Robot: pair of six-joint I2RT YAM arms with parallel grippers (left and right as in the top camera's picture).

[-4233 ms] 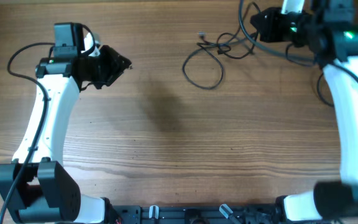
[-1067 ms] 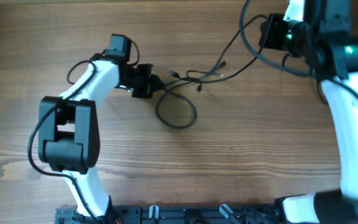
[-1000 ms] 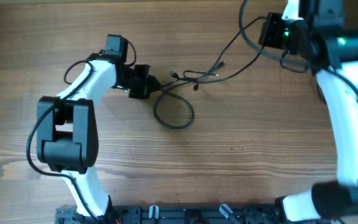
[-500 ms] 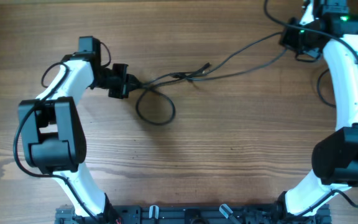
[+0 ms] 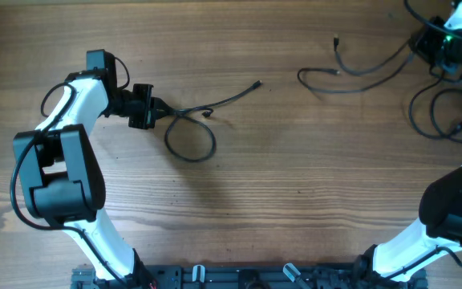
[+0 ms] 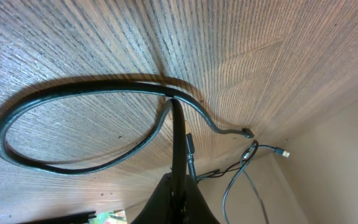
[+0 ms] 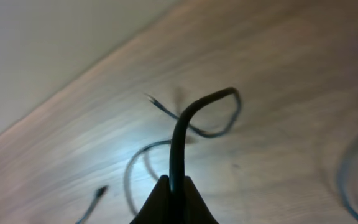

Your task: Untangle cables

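Observation:
My left gripper holds the pinched part of the black cable beside the cable's loop, and it's too early to let go. It should keep holding and move about 10 cm to the right across the table first.
My left gripper [image 5: 156, 111] is shut on one black cable [image 5: 237, 95]. That cable forms a loop just right of the jaws, and its tail runs up-right to a plug end. In the left wrist view the jaws [image 6: 178, 194] pinch this cable, and its loop [image 6: 48, 89] lies on the wood. My right gripper [image 5: 420, 46] at the far right corner is shut on a second black cable [image 5: 351, 72], which trails left in loose bends. The right wrist view is blurred but shows the jaws [image 7: 173, 188] closed on that cable [image 7: 179, 134]. The two cables lie apart.
The wooden table [image 5: 295, 193] carries both cables. Another thin black cord [image 5: 423, 132] loops near the right edge below the right arm. The left arm's white links [image 5: 62, 104] curve along the left side. The arm bases stand at the front edge.
The two cables, joined in one strand before, have come apart. My left gripper moved left with its looped cable. My right gripper moved further right with the other cable.

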